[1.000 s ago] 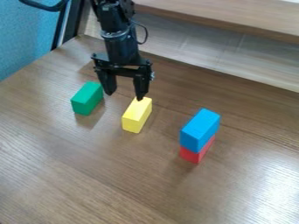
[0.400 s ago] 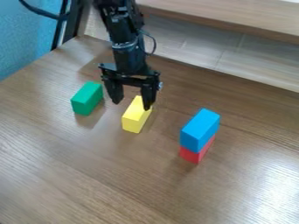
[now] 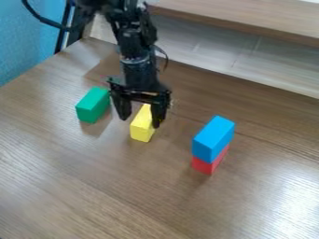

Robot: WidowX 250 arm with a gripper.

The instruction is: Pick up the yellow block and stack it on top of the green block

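Observation:
Next, my gripper takes hold of the yellow block by its opposite sides, to stack the yellow block (image 3: 142, 125) on the green block.
The black gripper (image 3: 140, 122) hangs at the upper middle of the table, open, one finger on each side of the yellow block (image 3: 142, 125). Its right finger covers part of the block's right edge; whether it touches the block I cannot tell. To the left, close to the left finger, stands a green block (image 3: 93, 105). Right of the gripper a blue block (image 3: 213, 138) rests on top of a red block (image 3: 209, 161), whose upper part is hidden by the blue one.
The brown wooden table (image 3: 112, 186) spreads below and around the blocks. Behind it runs a pale wooden ledge (image 3: 243, 23) along the upper right. A blue wall (image 3: 28, 42) and a dark post stand at the upper left, with a black cable near the arm.
The gripper has moved right and down in the view, from behind the yellow block to around it. Its fingers stay open. The blocks have not moved.

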